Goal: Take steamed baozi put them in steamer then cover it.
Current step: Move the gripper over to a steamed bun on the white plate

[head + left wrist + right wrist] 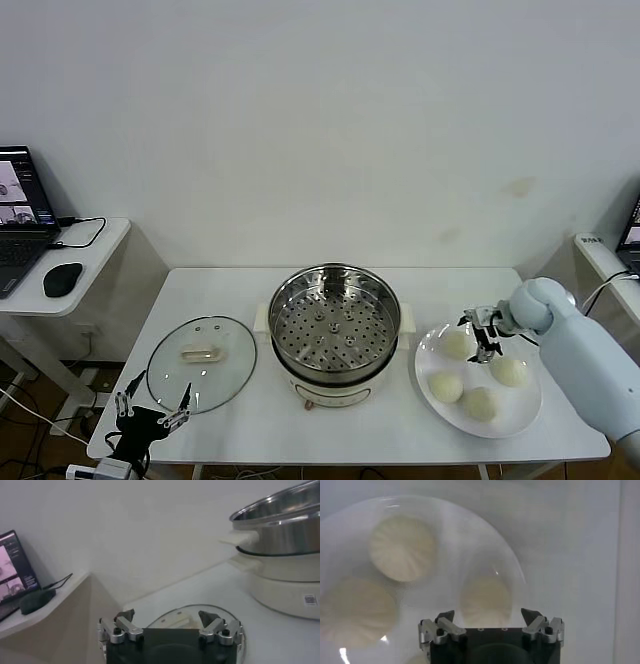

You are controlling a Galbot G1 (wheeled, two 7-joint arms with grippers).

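Note:
The baozi between my right gripper's fingers needs to go in the steamer [335, 320], so my right gripper should next grip the baozi's opposite sides and leave the baozi's bottom free.
Several pale baozi [445, 386] lie on a white plate [526, 404] at the table's right. My right gripper [484, 335] hangs open over the plate's back part, close above one baozi [486, 600] that shows between its spread fingers [534, 615]; three more baozi [402, 547] lie farther off. The shiny steamer [335, 320] stands empty mid-table on its cream pot base [285, 585]. The glass cover [202, 362] lies flat to its left. My left gripper [152, 410] waits open at the front left table edge, just short of the cover [180, 620], holding nothing.
A side desk at the far left carries a laptop [15, 215], a cable and a black mouse [62, 278]. Another desk edge [600, 255] stands at the far right, behind my right arm. Bare white tabletop [250, 430] lies in front of the steamer.

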